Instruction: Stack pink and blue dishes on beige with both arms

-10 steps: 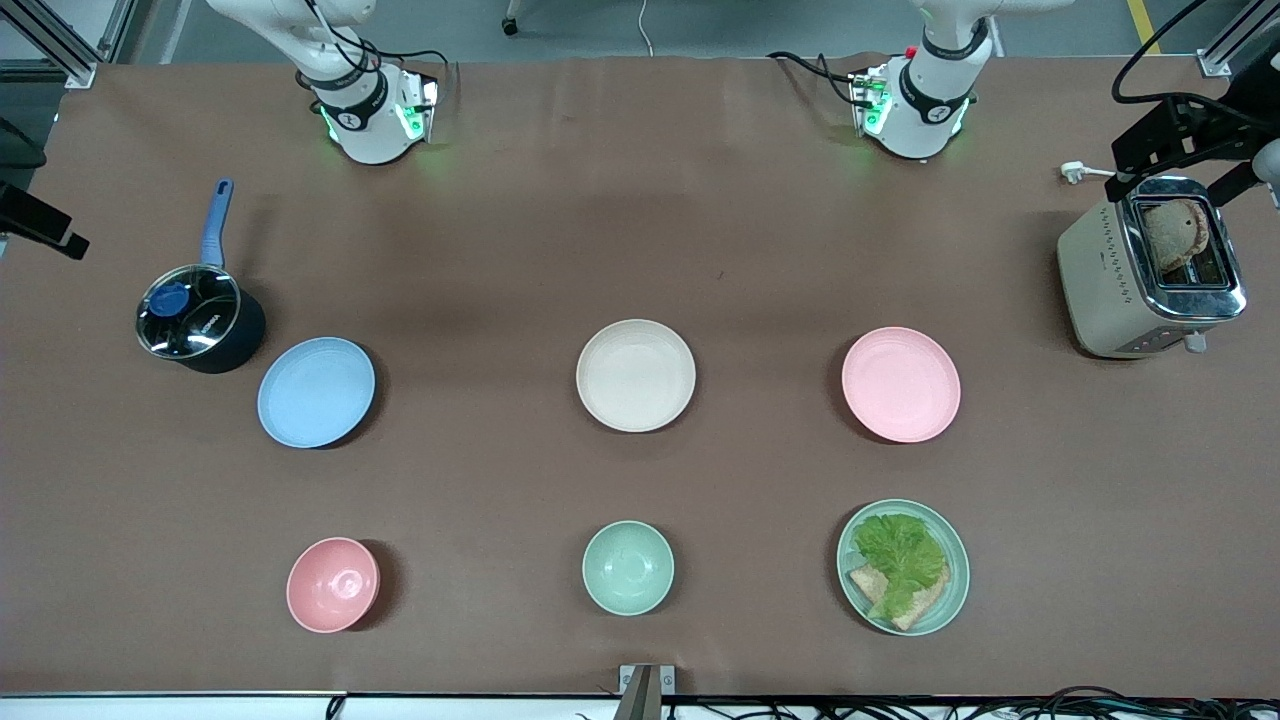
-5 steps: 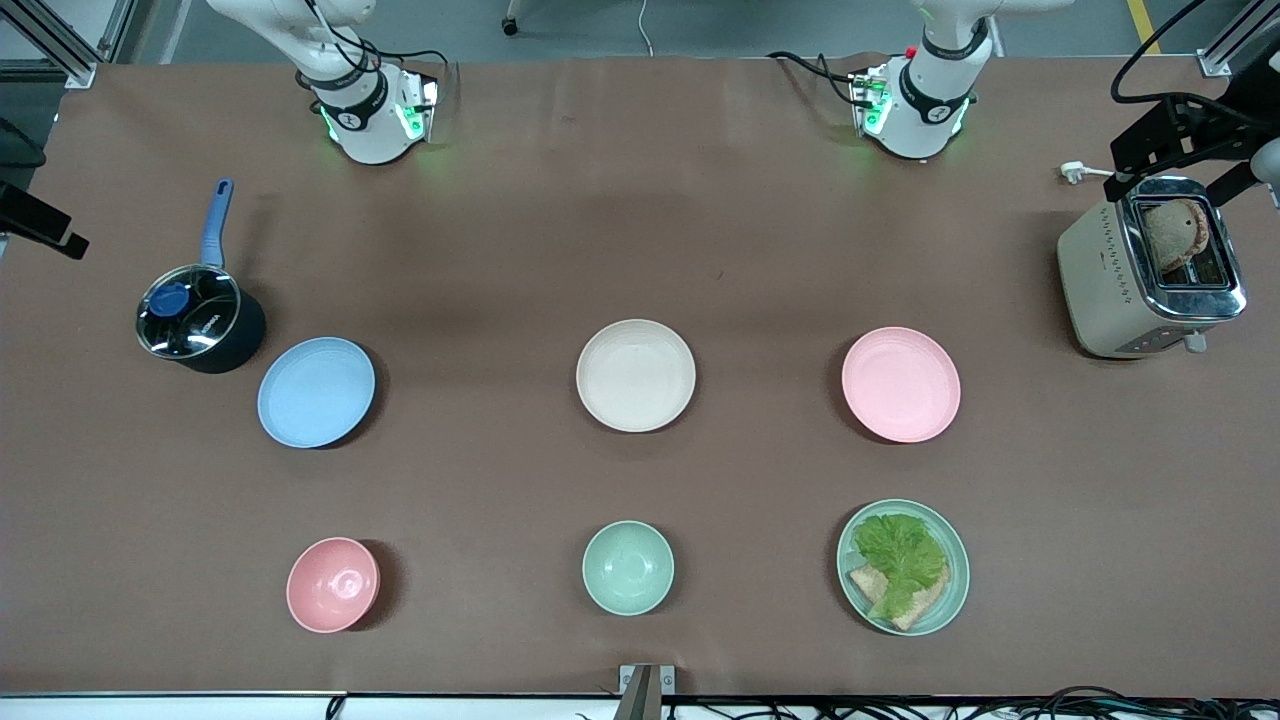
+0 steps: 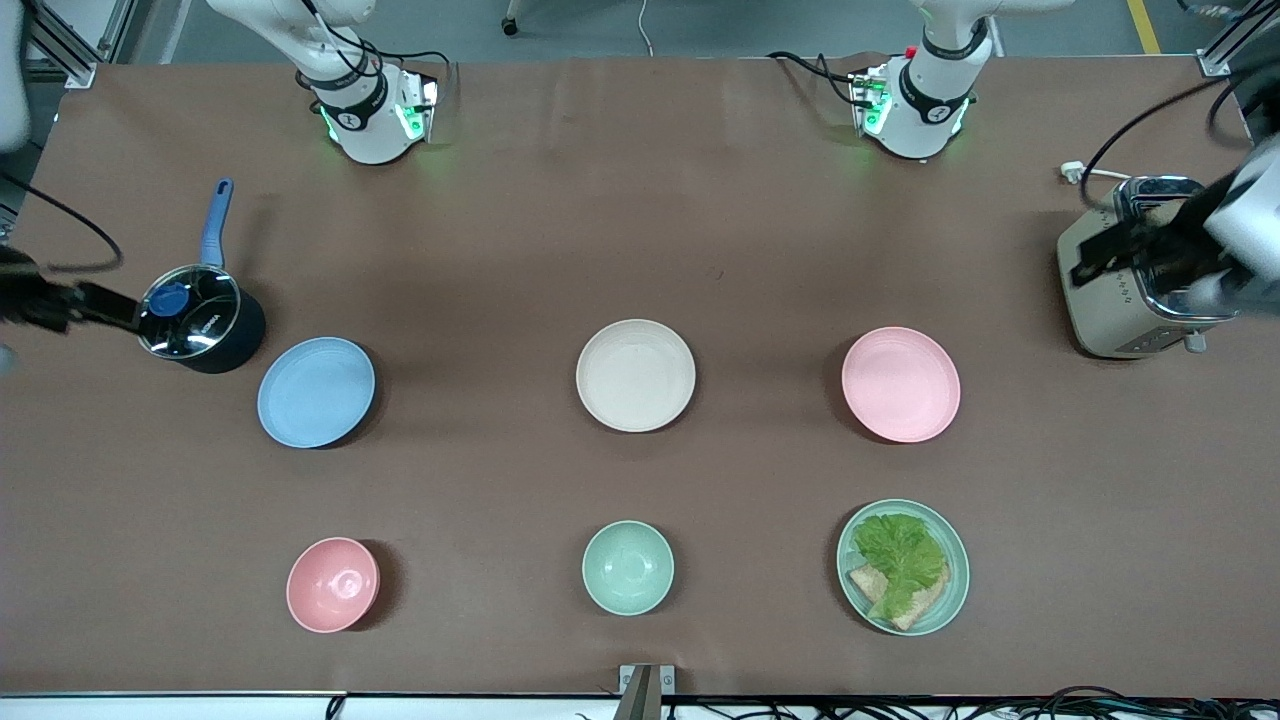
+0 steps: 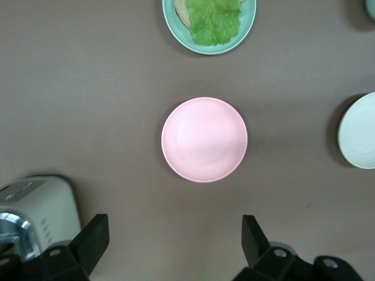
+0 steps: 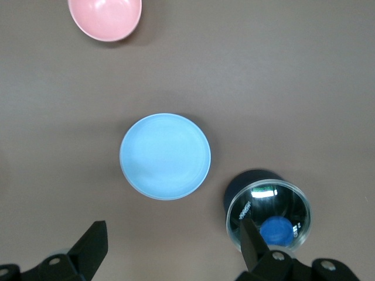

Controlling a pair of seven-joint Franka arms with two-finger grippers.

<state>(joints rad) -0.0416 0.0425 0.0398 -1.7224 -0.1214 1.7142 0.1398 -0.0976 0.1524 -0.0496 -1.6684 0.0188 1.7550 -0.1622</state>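
Note:
The pale blue plate needs to go on top of the pink plate once that one is on the beige plate (image 3: 636, 375), so my right gripper should next grab the blue plate by its rim (image 3: 277, 360) to stack it there.
The pale pink plate (image 3: 901, 384) (image 4: 204, 139) lies toward the left arm's end of the table. Toward the right arm's end lies the pale blue plate (image 3: 316, 391) (image 5: 165, 156), and the beige plate (image 3: 636, 375) (image 4: 360, 132) sits between them at mid-table. All three are apart and bare. My left gripper (image 3: 1120, 262) (image 4: 173, 234) hangs open and empty by the toaster, short of the pink plate. My right gripper (image 3: 80, 300) (image 5: 171, 240) hangs open and empty beside the pot, short of the blue plate.
A beige toaster (image 3: 1140, 270) holding bread stands at the left arm's end. A lidded dark pot (image 3: 195, 320) (image 5: 268, 213) with a blue handle stands a little apart from the blue plate. Nearer the camera: pink bowl (image 3: 333, 584), mint bowl (image 3: 628, 567), mint plate (image 3: 955, 590) with lettuce and bread.
Both grippers have come in from the table's ends, the left one over the toaster and the right one up to the pot. The dishes have not moved.

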